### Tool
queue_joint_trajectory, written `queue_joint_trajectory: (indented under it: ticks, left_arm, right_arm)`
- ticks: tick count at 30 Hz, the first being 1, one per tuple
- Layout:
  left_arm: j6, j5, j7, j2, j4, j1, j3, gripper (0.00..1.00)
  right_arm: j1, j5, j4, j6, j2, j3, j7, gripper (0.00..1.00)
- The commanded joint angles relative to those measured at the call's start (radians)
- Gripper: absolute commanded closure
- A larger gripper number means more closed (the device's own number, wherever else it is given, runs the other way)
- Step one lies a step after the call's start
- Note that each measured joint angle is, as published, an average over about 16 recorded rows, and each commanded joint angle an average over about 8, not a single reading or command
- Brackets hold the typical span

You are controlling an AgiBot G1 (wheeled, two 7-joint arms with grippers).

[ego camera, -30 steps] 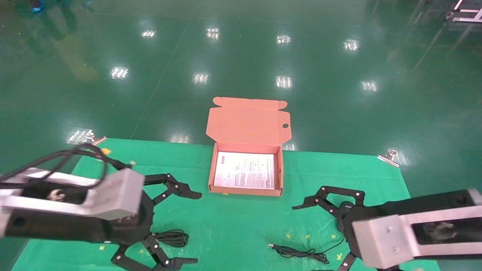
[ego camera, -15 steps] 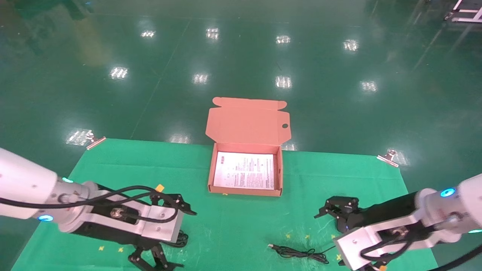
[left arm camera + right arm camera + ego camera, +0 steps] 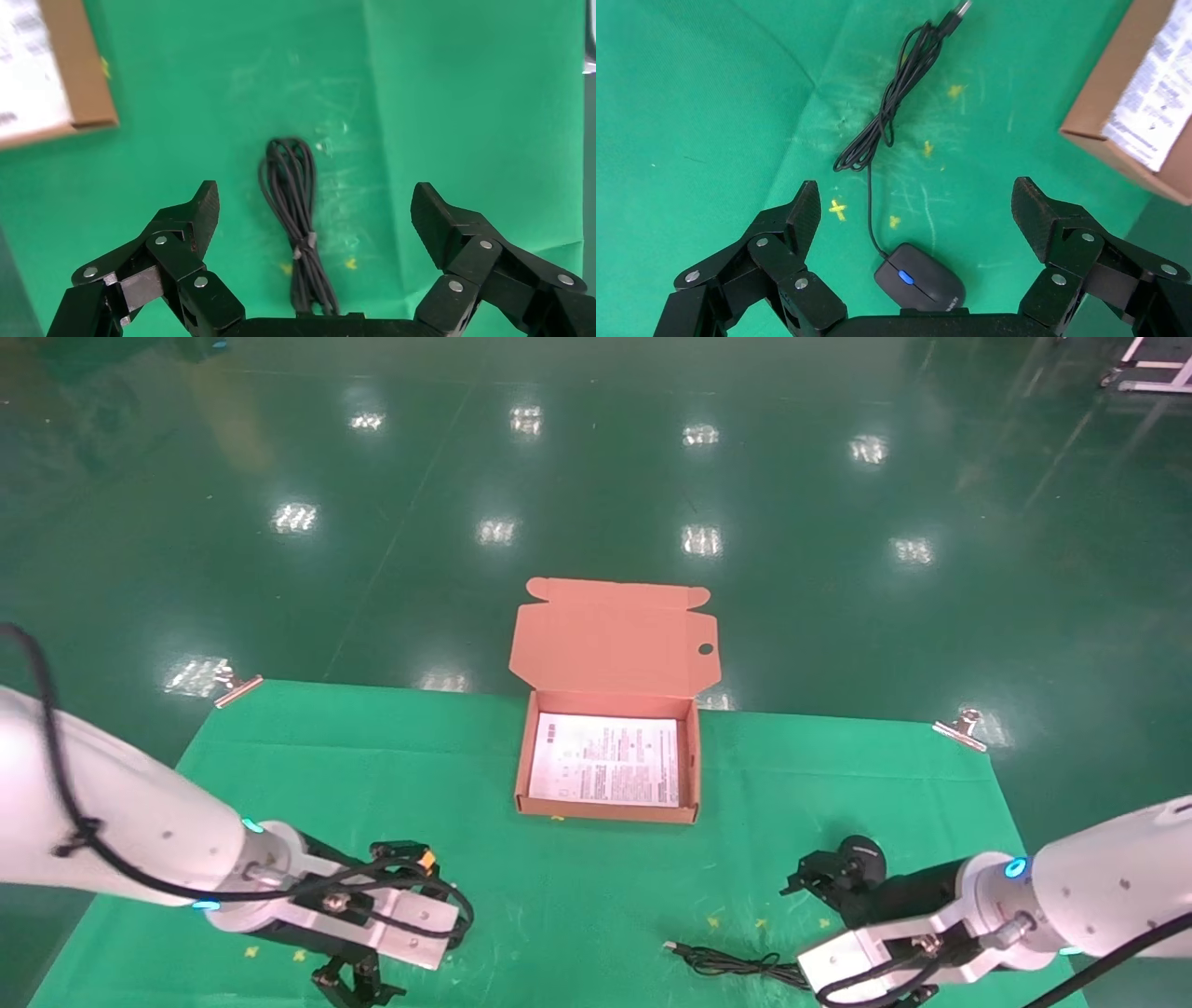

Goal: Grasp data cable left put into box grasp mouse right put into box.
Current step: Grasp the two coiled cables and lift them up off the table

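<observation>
I will pinch the data cable (image 3: 289,196) with my left gripper next, by its tied waist (image 3: 304,243), where the strands come together, because the loops spread out loosely.
The box (image 3: 689,756) stands open at the mat's far middle, with a white printed sheet inside. In the left wrist view, the data cable (image 3: 289,196) lies as a bundle on the mat, and my left gripper (image 3: 314,200) is open with one finger on each side of it. In the head view my left gripper (image 3: 358,985) and arm hide the cable. My right gripper (image 3: 914,189) is open over the black mouse (image 3: 921,279), which lies close to its palm and shows a blue scroll wheel. The mouse's cord (image 3: 898,91) runs away to a USB plug. The right gripper also shows in the head view (image 3: 824,876).
The green mat (image 3: 596,887) covers the table and is held by metal clips (image 3: 959,724) at its far corners. The mouse's cord (image 3: 736,961) lies near the front edge. A box corner shows in both wrist views (image 3: 77,77) (image 3: 1116,133). Yellow marks dot the mat.
Both arms have swung down and pulled back toward the front edge. The grippers now point down at the mat, the left over the data cable and the right over the mouse.
</observation>
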Motion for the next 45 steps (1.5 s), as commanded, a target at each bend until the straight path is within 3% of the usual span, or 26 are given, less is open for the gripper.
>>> queue_joint_trajectory:
  ticks: [1,15,27,28,30,36,38,45]
  left_arm:
    - [-0.004,0.034,-0.007,0.01,0.004,0.007,0.016,0.0]
    - [-0.135,0.025,-0.019,0.1,0.371,0.021,-0.013,0.0]
    - [-0.227,0.032,0.119,0.175,0.662,-0.021,-0.014,0.0]
    - [-0.236,0.037,0.132,0.181,0.68,-0.023,-0.012,0.0]
    - [-0.253,0.043,0.16,0.192,0.712,-0.026,-0.008,0.12]
    - [-0.285,0.049,0.218,0.21,0.782,-0.027,-0.003,0.87]
    - [-0.288,0.049,0.224,0.211,0.793,-0.027,-0.003,1.0]
    - [-0.288,0.048,0.22,0.21,0.788,-0.026,-0.003,1.0]
  right_arm:
    - [-0.018,-0.031,-0.001,0.023,-0.008,-0.01,0.007,0.0]
    - [-0.11,-0.106,-0.065,0.16,-0.057,-0.013,0.107,0.0]
    - [-0.111,-0.116,-0.259,0.218,-0.172,-0.033,0.055,0.0]
    - [-0.11,-0.117,-0.275,0.224,-0.181,-0.035,0.047,0.03]
    - [-0.108,-0.118,-0.304,0.235,-0.196,-0.037,0.031,0.25]
    - [-0.107,-0.12,-0.357,0.254,-0.221,-0.043,-0.007,0.96]
    - [-0.107,-0.12,-0.364,0.257,-0.224,-0.043,-0.009,1.0]
    - [-0.106,-0.118,-0.361,0.256,-0.223,-0.043,-0.008,1.0]
